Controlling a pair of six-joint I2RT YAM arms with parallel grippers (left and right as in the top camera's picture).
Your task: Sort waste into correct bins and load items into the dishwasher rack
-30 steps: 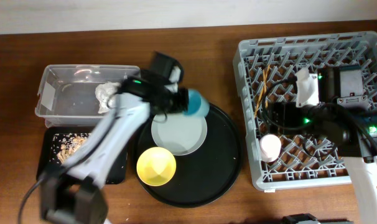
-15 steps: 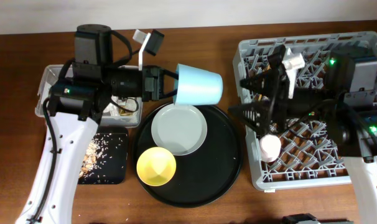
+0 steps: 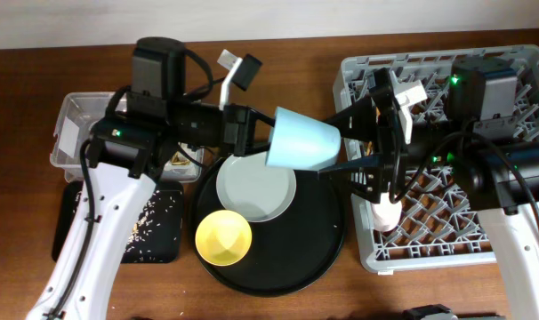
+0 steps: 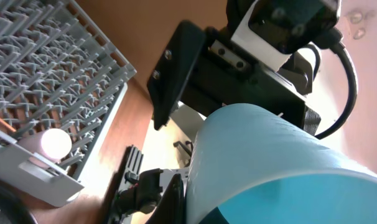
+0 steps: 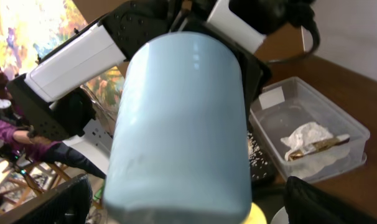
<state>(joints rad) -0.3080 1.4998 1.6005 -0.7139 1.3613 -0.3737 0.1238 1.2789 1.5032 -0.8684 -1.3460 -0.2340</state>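
My right gripper grabs the small blue cup across its base end next. That leaves the cup's rim free for loading into the rack with the cup's opening down.
My left gripper is shut on the rim of the small blue cup and holds it on its side, high above the round black tray, base toward the rack. My right gripper is open. Its two fingers straddle the cup's base without touching it, and the cup fills the right wrist view. The pink cup stands in the grey dishwasher rack. The pale plate and the yellow bowl lie on the round tray. The napkin and the wrapper lie in the clear box. The chopsticks are mostly hidden behind my right gripper.
The large round black tray sits between the bins and the rack. The shallow black tray in front of the clear box holds crumbly food scraps. Both grippers meet at the cup above the middle of the table.
My left gripper has lifted the blue cup and carried it right toward the rack. My right gripper has moved left from above the rack and turned toward the cup, its fingers now around the base.
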